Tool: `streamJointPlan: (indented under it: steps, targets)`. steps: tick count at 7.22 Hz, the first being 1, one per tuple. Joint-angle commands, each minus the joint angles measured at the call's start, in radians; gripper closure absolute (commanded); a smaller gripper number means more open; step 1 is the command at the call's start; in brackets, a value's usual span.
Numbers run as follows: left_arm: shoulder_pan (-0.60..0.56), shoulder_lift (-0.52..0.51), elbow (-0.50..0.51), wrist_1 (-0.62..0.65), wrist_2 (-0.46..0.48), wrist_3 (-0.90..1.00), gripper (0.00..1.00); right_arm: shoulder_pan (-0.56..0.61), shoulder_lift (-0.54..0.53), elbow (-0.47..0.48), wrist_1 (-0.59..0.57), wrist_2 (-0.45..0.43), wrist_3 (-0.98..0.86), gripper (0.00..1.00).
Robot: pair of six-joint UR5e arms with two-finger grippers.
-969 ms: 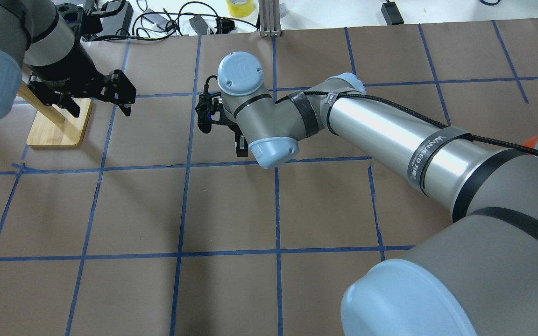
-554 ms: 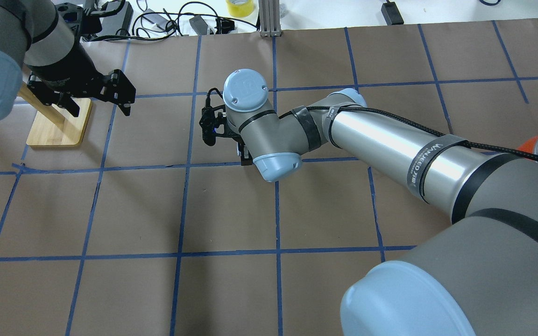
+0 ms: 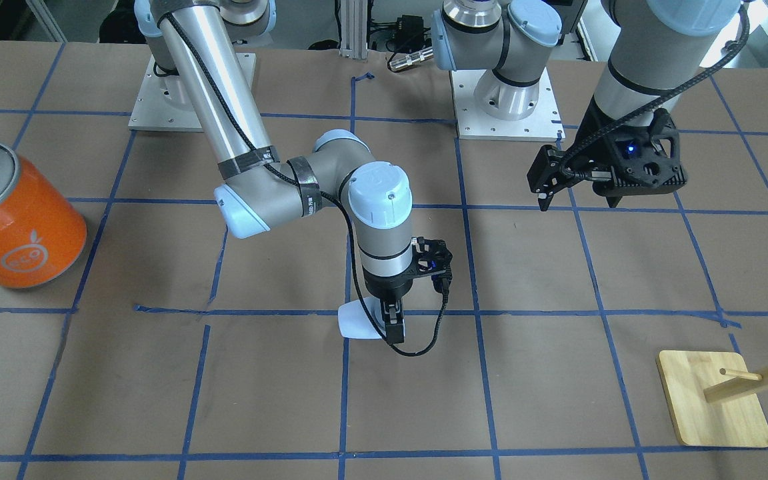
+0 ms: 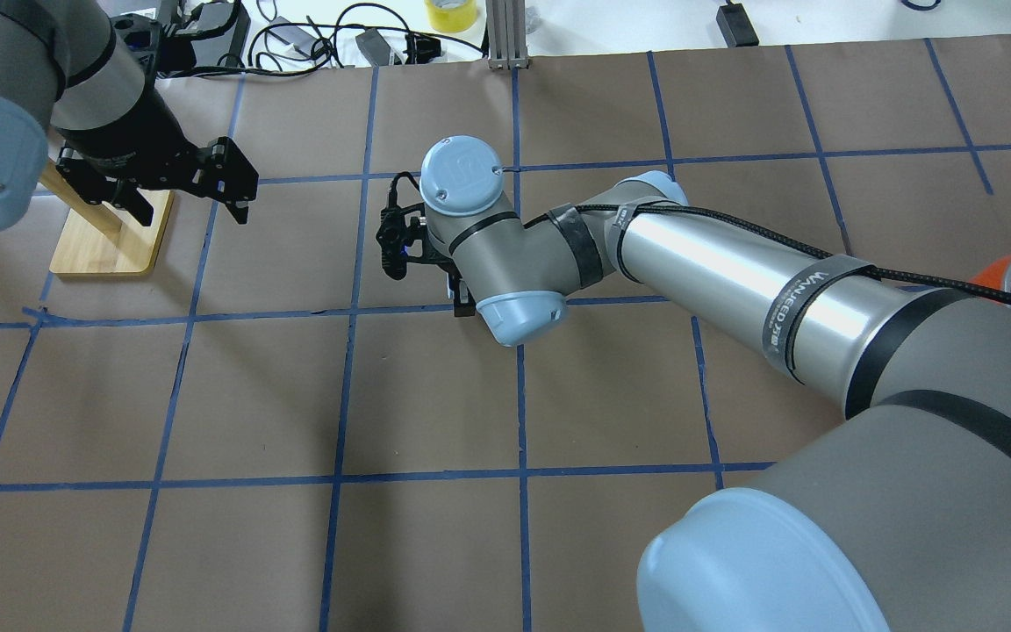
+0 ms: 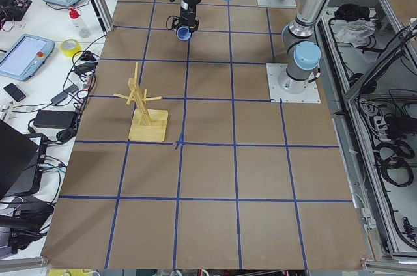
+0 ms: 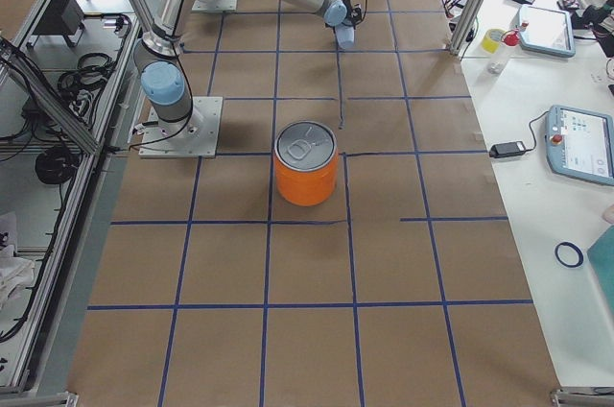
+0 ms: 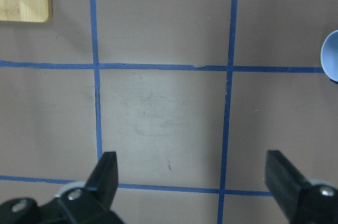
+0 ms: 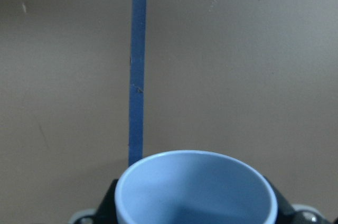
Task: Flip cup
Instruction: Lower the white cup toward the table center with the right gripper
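In the front view the cup's lower edge (image 3: 357,335) lies on the tabletop, so it is time for my right gripper to open now.
The cup (image 3: 356,321) is a small pale blue-white tumbler held low over the brown paper near a blue tape crossing. My right gripper (image 3: 389,325) points down and is shut on it. In the right wrist view the cup's open mouth (image 8: 195,189) faces the camera, with a finger on each side of it. The cup also shows in the exterior left view (image 5: 184,33) and at the edge of the left wrist view (image 7: 330,57). In the overhead view the right wrist hides it. My left gripper (image 4: 190,211) is open and empty, hovering above the table; its fingers (image 7: 103,174) stand wide apart.
A large orange can (image 3: 14,220) with a silver top stands on the robot's right side of the table. A wooden peg stand (image 3: 714,400) on a bamboo base stands near my left gripper. Cables and tape rolls lie beyond the table's far edge (image 4: 365,39).
My right wrist has shifted a little toward the robot and lower, taking the gripper with it. My left arm has barely moved.
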Motion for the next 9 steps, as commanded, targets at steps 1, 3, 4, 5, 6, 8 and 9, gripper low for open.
streamJointPlan:
  steps: [1, 3, 4, 5, 6, 8, 9]
  targets:
    - [0.0, 0.0, 0.0, 0.001, -0.004, 0.0, 0.0, 0.0, 0.0, 0.0, 0.001, 0.019, 0.001, 0.92]
    - [-0.001, 0.003, -0.002, -0.001, 0.002, -0.006, 0.0, 0.002, 0.0, -0.001, 0.001, 0.031, 0.004, 0.88]
    - [-0.003, 0.001, -0.005, 0.008, -0.004, -0.015, 0.0, 0.002, 0.0, 0.002, 0.003, 0.03, 0.004, 0.82]
    - [-0.003, 0.003, -0.007, 0.008, -0.001, -0.015, 0.0, 0.002, -0.001, 0.003, 0.003, 0.031, 0.005, 0.5]
    - [-0.003, 0.004, -0.007, 0.004, -0.003, -0.015, 0.0, 0.006, 0.0, 0.002, 0.006, 0.031, 0.005, 0.38]
    - [0.0, -0.02, -0.003, -0.007, 0.01, -0.012, 0.0, 0.005, 0.002, 0.003, 0.007, 0.053, 0.005, 0.01]
    - [0.0, -0.022, -0.004, -0.008, 0.003, -0.012, 0.0, 0.005, -0.001, 0.002, 0.006, 0.053, 0.005, 0.01]
